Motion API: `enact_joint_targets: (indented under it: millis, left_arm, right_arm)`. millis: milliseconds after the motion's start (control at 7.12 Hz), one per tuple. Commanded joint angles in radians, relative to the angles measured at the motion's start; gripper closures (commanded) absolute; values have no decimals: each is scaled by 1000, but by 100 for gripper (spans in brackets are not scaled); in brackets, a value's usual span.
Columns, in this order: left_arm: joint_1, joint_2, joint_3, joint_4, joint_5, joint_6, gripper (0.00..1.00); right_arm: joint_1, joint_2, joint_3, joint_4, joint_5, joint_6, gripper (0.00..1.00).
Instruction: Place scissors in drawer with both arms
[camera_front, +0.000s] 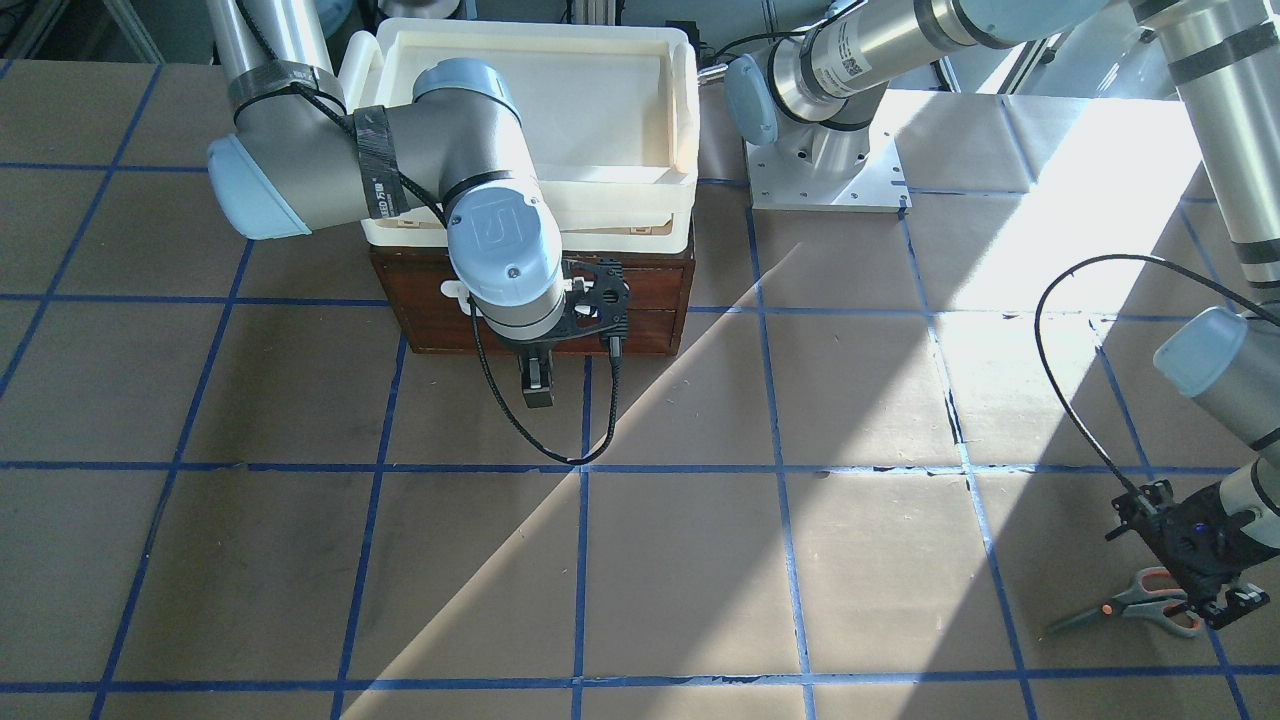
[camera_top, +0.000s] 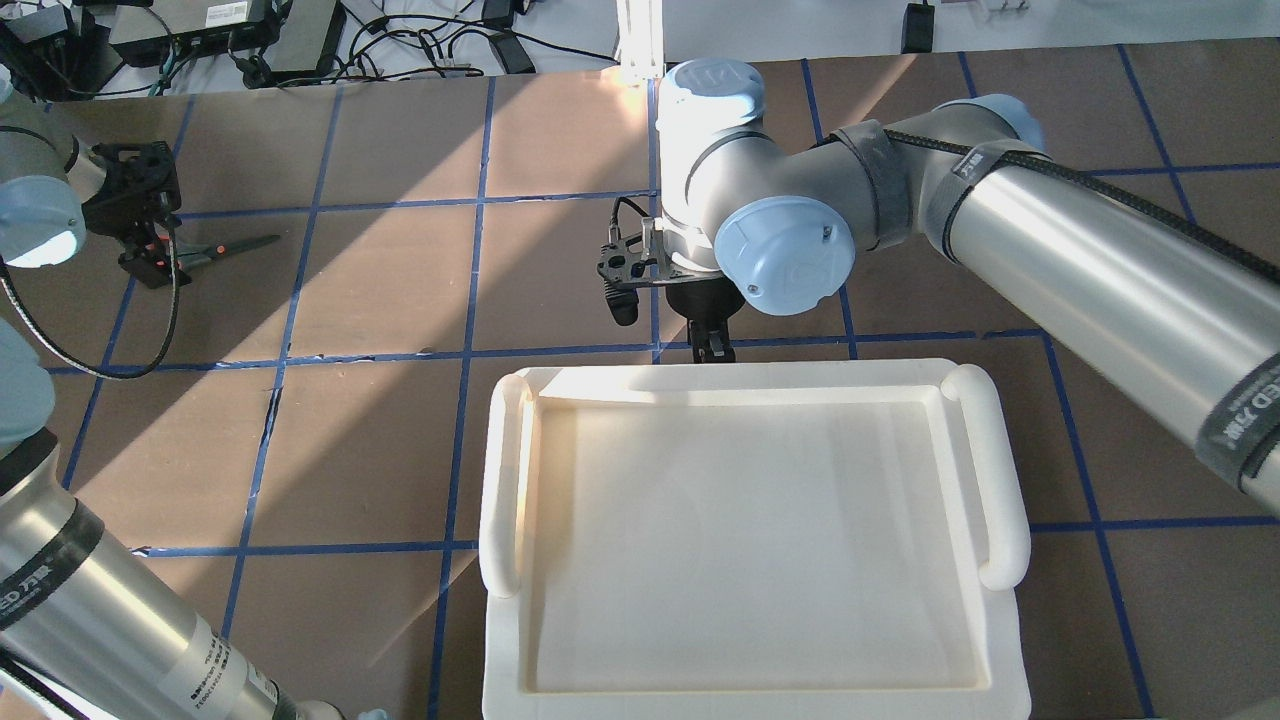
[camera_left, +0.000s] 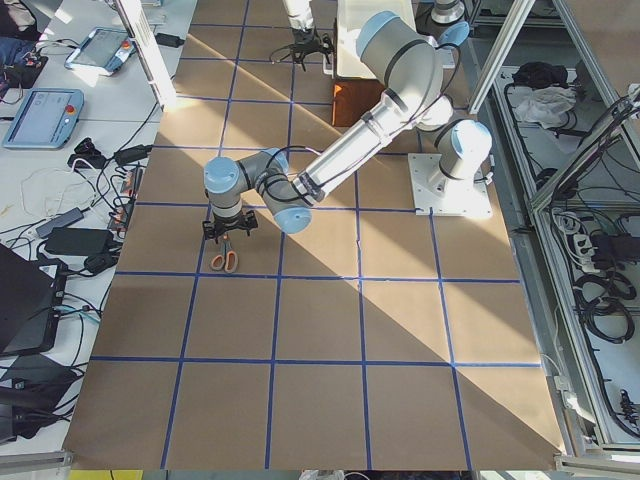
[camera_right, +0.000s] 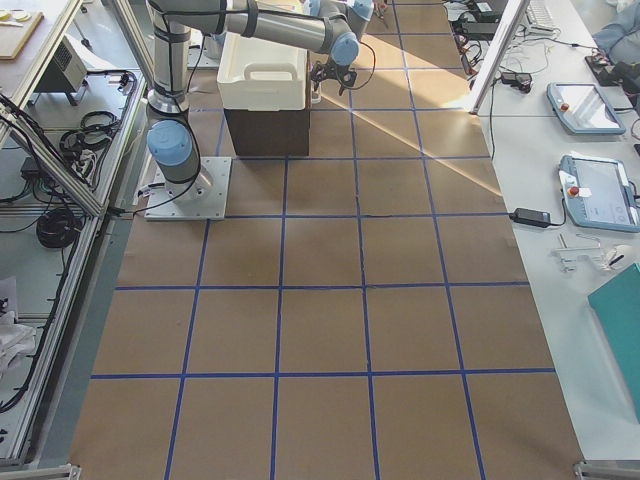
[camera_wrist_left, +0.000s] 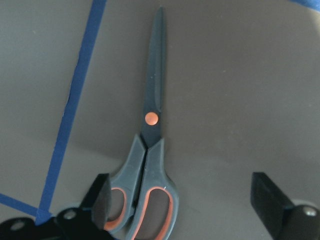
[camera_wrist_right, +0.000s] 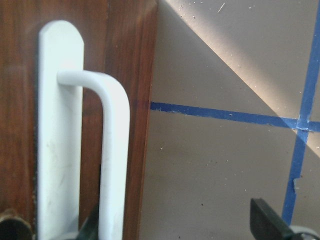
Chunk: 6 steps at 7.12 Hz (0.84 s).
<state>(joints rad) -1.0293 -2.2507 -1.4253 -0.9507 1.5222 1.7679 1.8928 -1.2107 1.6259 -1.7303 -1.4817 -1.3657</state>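
Note:
The scissors have dark blades that end in a point, so the left gripper will grab the scissors by their grey-and-orange handles next.
The scissors (camera_wrist_left: 150, 150), with grey-and-orange handles and dark blades, lie flat on the brown table; they also show in the front view (camera_front: 1135, 600) and the overhead view (camera_top: 235, 245). My left gripper (camera_wrist_left: 185, 207) is open just above their handles, one finger (camera_wrist_left: 100, 200) beside the left loop. My right gripper (camera_wrist_right: 180, 225) is open in front of the closed dark wooden drawer (camera_front: 650, 310). The drawer's white bar handle (camera_wrist_right: 112, 150) sits by its left finger. In the overhead view the right gripper (camera_top: 712, 345) points down at the tray's far edge.
A cream plastic tray (camera_front: 680, 130) rests on top of the drawer cabinet. The left arm's base plate (camera_front: 830, 185) is bolted beside it. Blue tape lines grid the table. Desks with tablets and cables border the table's far side.

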Motion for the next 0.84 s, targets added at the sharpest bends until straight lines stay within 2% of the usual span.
enact_joint_targets:
  millis: [0, 281, 421, 702]
  left_arm:
    - [0, -39, 17, 6, 3, 8, 3]
    - [0, -52, 23, 6, -5, 10, 6]
    - [0, -58, 31, 6, -8, 13, 19]
    - [0, -67, 42, 10, -7, 13, 19]
  right_arm:
    - [0, 3, -1, -26, 0, -7, 0]
    - [-4, 5, -14, -32, 0, -10, 0]
    - [-5, 16, -29, -32, 0, -10, 0]
    - [-8, 36, -64, -32, -2, -10, 0]
